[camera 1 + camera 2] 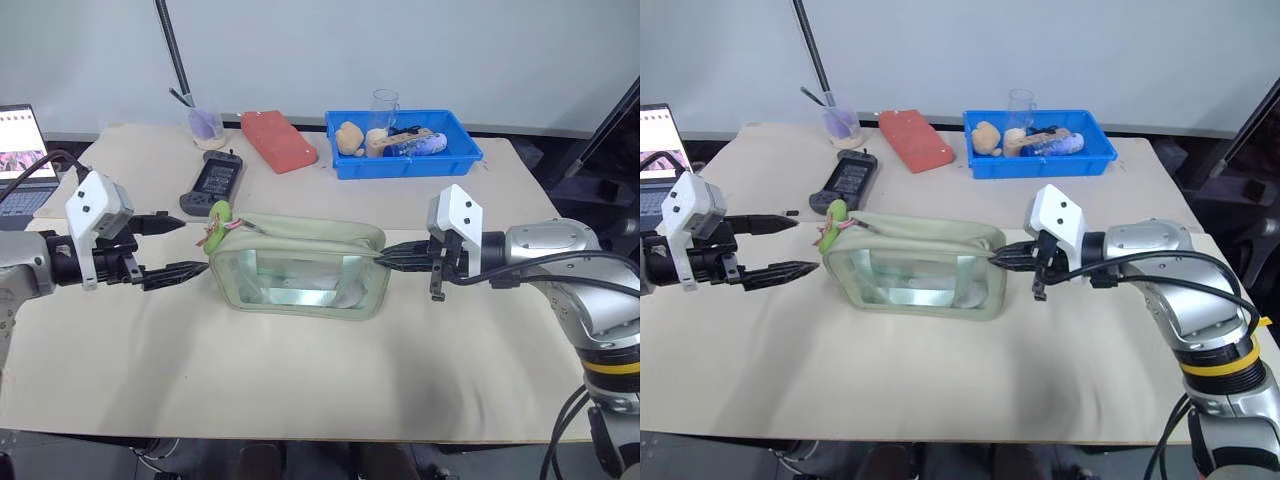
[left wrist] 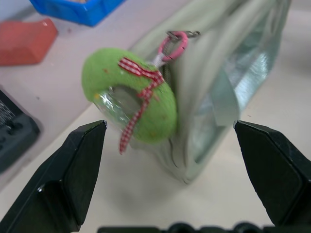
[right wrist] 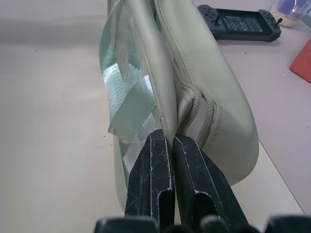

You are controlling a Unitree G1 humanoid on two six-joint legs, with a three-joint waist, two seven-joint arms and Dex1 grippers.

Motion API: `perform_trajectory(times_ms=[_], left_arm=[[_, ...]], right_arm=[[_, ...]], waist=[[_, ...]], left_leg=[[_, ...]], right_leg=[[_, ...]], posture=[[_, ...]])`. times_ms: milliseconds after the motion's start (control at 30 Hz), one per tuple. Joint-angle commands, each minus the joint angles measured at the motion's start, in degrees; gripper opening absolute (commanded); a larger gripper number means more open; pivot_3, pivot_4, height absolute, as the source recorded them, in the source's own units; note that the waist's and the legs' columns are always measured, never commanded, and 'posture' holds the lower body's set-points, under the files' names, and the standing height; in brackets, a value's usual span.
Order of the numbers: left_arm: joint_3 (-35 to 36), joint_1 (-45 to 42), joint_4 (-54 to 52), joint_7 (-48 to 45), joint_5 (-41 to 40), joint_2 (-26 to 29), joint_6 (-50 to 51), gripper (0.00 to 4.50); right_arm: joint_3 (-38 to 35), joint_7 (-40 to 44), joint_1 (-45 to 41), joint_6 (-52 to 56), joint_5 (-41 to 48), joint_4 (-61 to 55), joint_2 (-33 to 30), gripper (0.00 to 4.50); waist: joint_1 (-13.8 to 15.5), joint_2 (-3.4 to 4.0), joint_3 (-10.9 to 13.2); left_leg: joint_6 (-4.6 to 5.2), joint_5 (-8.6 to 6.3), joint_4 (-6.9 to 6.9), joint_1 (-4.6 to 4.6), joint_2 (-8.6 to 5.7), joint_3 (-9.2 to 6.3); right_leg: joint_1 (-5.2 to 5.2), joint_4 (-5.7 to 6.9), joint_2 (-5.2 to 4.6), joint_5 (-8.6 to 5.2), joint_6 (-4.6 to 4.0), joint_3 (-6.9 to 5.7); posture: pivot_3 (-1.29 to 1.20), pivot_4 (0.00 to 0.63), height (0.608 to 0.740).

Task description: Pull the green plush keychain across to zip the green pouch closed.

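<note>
My left gripper grabs the green pouch by its end corner (image 2: 182,167) beside the zipper next, to steady the pouch for zipping.
The green pouch (image 1: 300,270) lies in the middle of the table, its clear window facing me. The green plush keychain (image 1: 219,214), a fuzzy lime ring with a red checked ribbon, hangs at the pouch's left top corner. My left gripper (image 1: 193,247) hovers open just left of that corner. In the left wrist view the keychain (image 2: 129,94) sits ahead between the spread fingers (image 2: 73,165), untouched. My right gripper (image 1: 385,257) is shut on the pouch's right end. In the right wrist view its fingertips (image 3: 160,155) pinch the fabric edge of the pouch (image 3: 214,102).
Behind the pouch lie a black handheld device (image 1: 212,183) and a red block (image 1: 278,140). A blue tray (image 1: 405,160) with small items and a glass stands at the back right. A cup (image 1: 206,122) stands at the back left, a laptop (image 1: 25,160) at the far left.
</note>
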Motion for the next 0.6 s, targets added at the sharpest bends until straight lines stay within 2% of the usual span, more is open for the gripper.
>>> perform_trajectory(times_ms=[33, 267, 600], left_arm=[[0.66, -3.89, 1.91, 1.09, -1.01, -0.29, 0.07, 4.50], [-0.27, -8.47, 10.35, -0.37, 0.42, -0.17, -1.23, 4.50], [-5.35, -11.61, 12.99, -0.70, 2.22, -4.47, -3.93, 4.50]], right_arm=[[-0.74, 0.44, -1.13, -1.32, -0.22, -0.57, -0.13, 0.07], [-1.40, 0.33, -0.20, -0.85, -0.07, -1.41, -0.69, 0.07], [-1.88, 0.07, 0.31, -0.26, 0.31, -2.47, -1.34, 0.07]], waist=[[-0.08, -0.01, 0.01], [-0.28, -0.02, 0.01], [-0.21, -0.02, 0.01]], left_leg=[[0.00, 0.00, 0.00, 0.00, 0.00, 0.00], [0.01, 0.00, 0.00, 0.00, 0.00, 0.01], [0.01, 0.00, 0.00, -0.02, -0.01, 0.01]], right_leg=[[0.00, 0.01, 0.01, 0.02, -0.02, 0.00], [0.00, 0.00, 0.03, 0.01, 0.00, 0.00], [0.01, 0.01, 0.02, 0.03, -0.01, 0.00]], posture=[[0.00, 0.150, 0.740], [0.00, 0.150, 0.740], [0.00, 0.150, 0.740]])
